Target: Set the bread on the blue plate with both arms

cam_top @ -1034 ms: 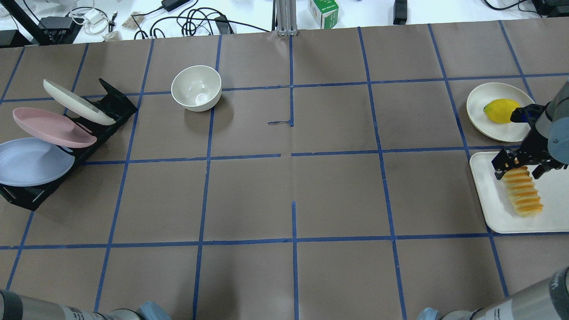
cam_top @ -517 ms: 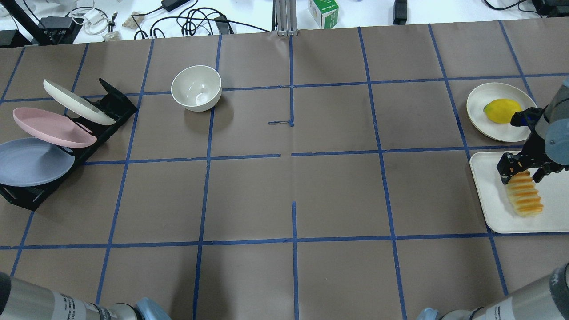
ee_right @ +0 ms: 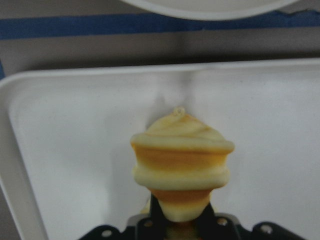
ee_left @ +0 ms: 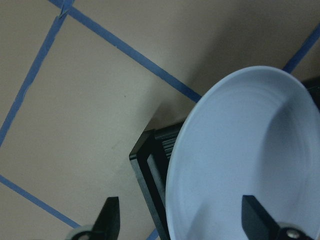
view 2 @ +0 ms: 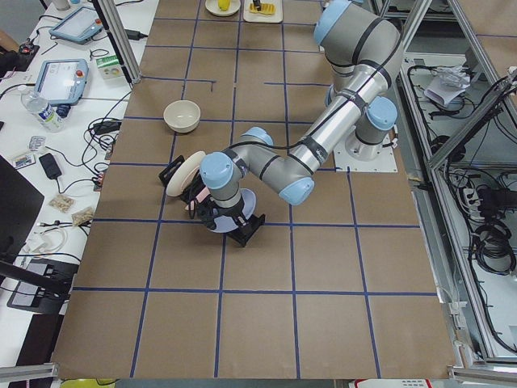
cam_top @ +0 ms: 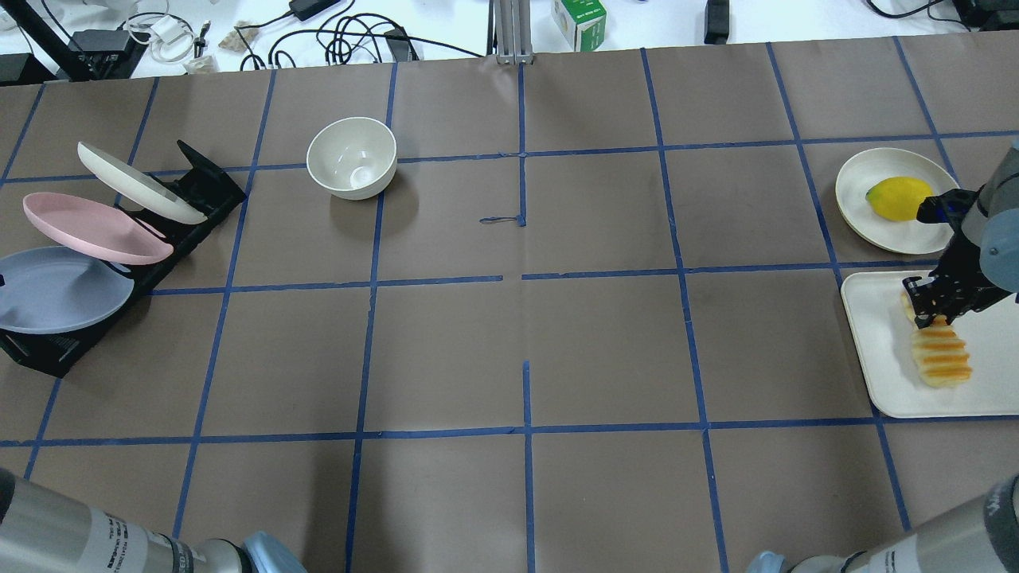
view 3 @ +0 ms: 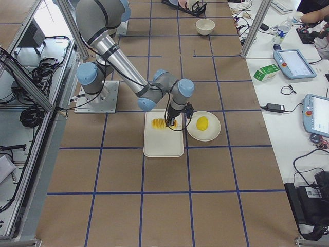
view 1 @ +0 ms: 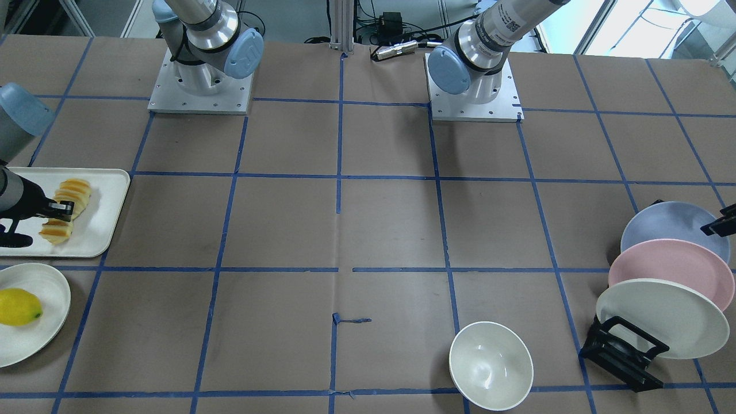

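The blue plate (view 1: 667, 227) is too wide, so my left gripper should grab its thin upper rim next.
The bread (cam_top: 941, 358) lies on a white tray (cam_top: 876, 374) at the right edge of the table. My right gripper (cam_top: 933, 309) is shut on the bread's middle; the right wrist view shows the loaf (ee_right: 182, 160) pinched between the jaws. The blue plate (cam_top: 56, 290) leans in a black rack (cam_top: 203, 191) at the far left. My left gripper (ee_left: 182, 220) is open, with one finger outside the plate's rim and the other over the plate (ee_left: 240, 160). In the front-facing view only its tip (view 1: 719, 223) shows, beside the blue plate (view 1: 667, 227).
A pink plate (cam_top: 87, 227) and a cream plate (cam_top: 135, 183) lean in the same rack behind the blue one. A white bowl (cam_top: 351, 157) stands left of centre. A lemon (cam_top: 898, 197) sits on a cream plate (cam_top: 856, 207) just beyond the tray.
My right gripper's jaws went from wide open around the bread's middle to shut on it. My left arm has come further into view at the lower left.
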You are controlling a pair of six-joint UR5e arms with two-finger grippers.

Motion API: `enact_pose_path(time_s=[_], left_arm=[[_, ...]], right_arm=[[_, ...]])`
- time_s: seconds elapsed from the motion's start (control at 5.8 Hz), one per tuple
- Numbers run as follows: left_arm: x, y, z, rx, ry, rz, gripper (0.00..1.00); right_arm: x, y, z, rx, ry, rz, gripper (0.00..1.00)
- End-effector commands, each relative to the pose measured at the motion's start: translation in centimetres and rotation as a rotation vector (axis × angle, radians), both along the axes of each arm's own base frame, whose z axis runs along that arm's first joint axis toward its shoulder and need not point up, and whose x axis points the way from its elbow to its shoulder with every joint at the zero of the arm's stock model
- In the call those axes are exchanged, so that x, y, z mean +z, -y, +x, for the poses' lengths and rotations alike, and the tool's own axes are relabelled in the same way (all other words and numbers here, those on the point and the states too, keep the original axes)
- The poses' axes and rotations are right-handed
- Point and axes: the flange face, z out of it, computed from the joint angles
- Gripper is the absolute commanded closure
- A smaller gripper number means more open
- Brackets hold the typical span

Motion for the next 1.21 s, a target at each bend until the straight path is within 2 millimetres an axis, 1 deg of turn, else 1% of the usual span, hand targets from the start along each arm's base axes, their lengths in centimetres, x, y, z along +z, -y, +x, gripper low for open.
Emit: enact_pose_path(time_s=[0.0, 0.17, 0.34, 0.52, 0.69, 0.86, 1.03], left_arm=[[-0.3, -0.3, 0.2, -0.005, 0.009, 0.028, 1.0], [0.4, -0.7, 0.4, -0.009, 0.041, 0.059, 1.0], [1.8, -1.0, 0.0, -0.011, 0.039, 0.068, 1.0], [3.9, -1.7, -0.3, -0.012, 0.056, 0.108, 1.0], [6.0, -2.8, -0.8, -0.014, 0.065, 0.137, 1.0], [7.8, -4.2, -2.1, -0.017, 0.032, 0.183, 1.0], [9.3, -6.0, -4.3, -0.022, -0.046, 0.252, 1.0]], right_arm=[[2.3, 0.5, -0.2, 0.002, -0.016, -0.022, 1.0], [5.8, 1.1, -0.2, -0.009, 0.003, 0.0, 1.0], [10.4, 2.2, -0.5, -0.001, 0.001, -0.004, 1.0], [14.8, 3.0, 0.5, 0.004, 0.013, -0.009, 1.0], [17.1, 4.6, 3.8, -0.056, 0.026, -0.036, 1.0], [17.8, 5.6, 8.9, -0.056, 0.05, -0.034, 1.0], [18.9, 6.1, 12.8, -0.026, 0.05, -0.022, 1.0]])
